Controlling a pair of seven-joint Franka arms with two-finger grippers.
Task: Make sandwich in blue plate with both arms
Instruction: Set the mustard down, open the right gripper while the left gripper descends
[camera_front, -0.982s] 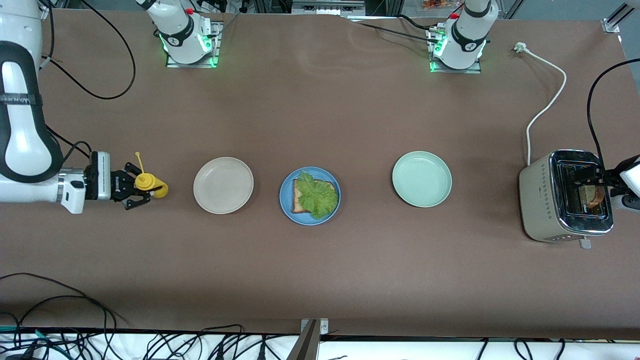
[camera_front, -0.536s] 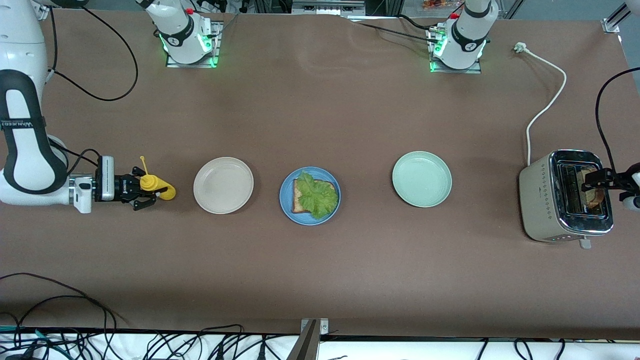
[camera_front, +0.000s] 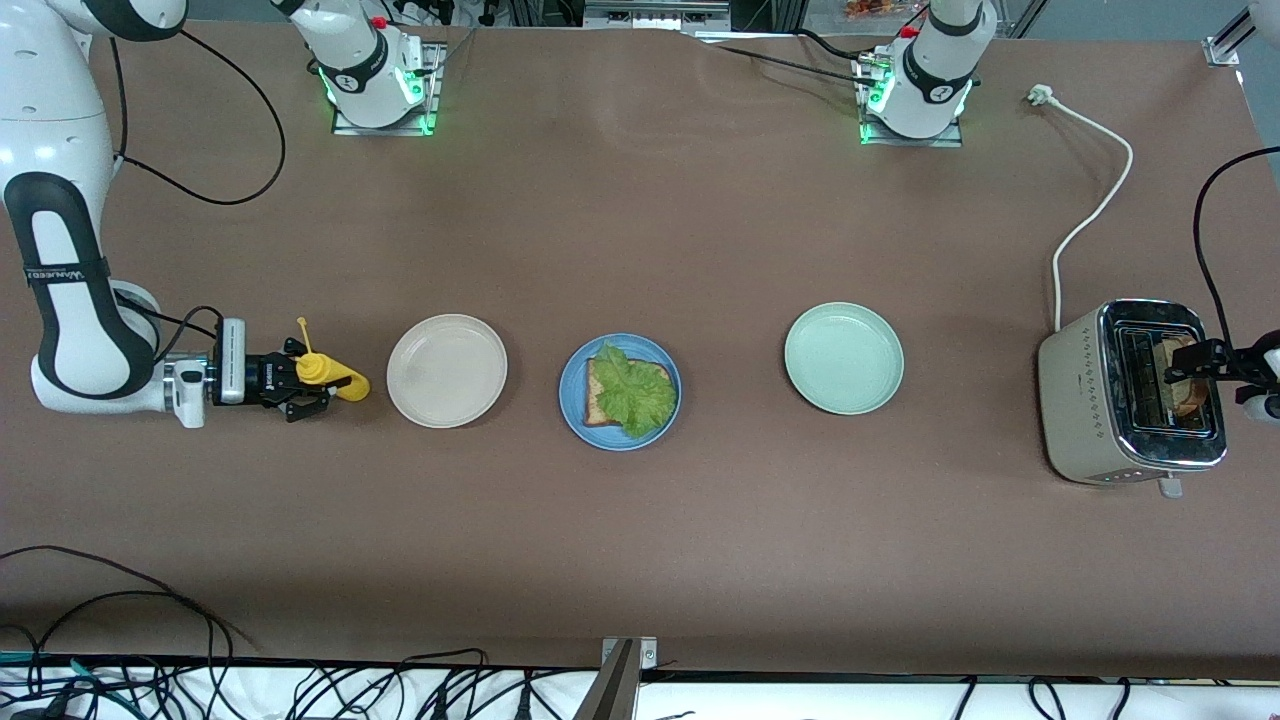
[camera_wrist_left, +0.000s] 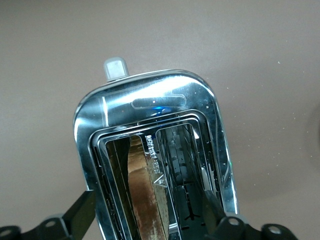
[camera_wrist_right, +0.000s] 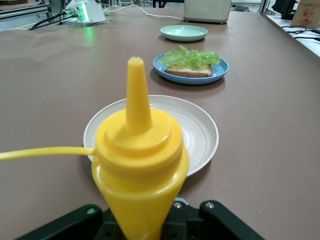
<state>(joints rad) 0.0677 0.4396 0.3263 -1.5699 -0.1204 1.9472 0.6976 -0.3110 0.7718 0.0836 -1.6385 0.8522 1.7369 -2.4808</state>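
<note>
I should close my left gripper on the bread slice (camera_front: 1185, 396) now. The gripper's fingers are on either side of the slice, level with the slice's top above the toaster (camera_front: 1085, 400).
The blue plate (camera_front: 572, 412) sits mid-table with one brown bread slice (camera_front: 597, 403) and a ruffled green lettuce leaf (camera_front: 637, 393) on top; it also shows in the right wrist view (camera_wrist_right: 220, 70). A second bread slice (camera_front: 1187, 392) stands in a slot of the chrome toaster (camera_front: 1085, 400), seen from above in the left wrist view (camera_wrist_left: 145, 195). My left gripper (camera_front: 1190, 372) hangs over the toaster, open, its fingers (camera_wrist_left: 82, 216) either side of that slice. My right gripper (camera_front: 300, 385) is shut on an upright yellow squeeze bottle (camera_front: 325, 376) beside the beige plate (camera_front: 447, 371).
A pale green plate (camera_front: 844, 358) lies between the blue plate and the toaster. The toaster's white cord (camera_front: 1095, 215) runs toward the left arm's base. Black cables trail along the table's edge nearest the front camera (camera_front: 120, 600).
My right arm has carried the yellow bottle closer to the beige plate. My left gripper has shifted slightly over the toaster toward the table's end, then held still.
</note>
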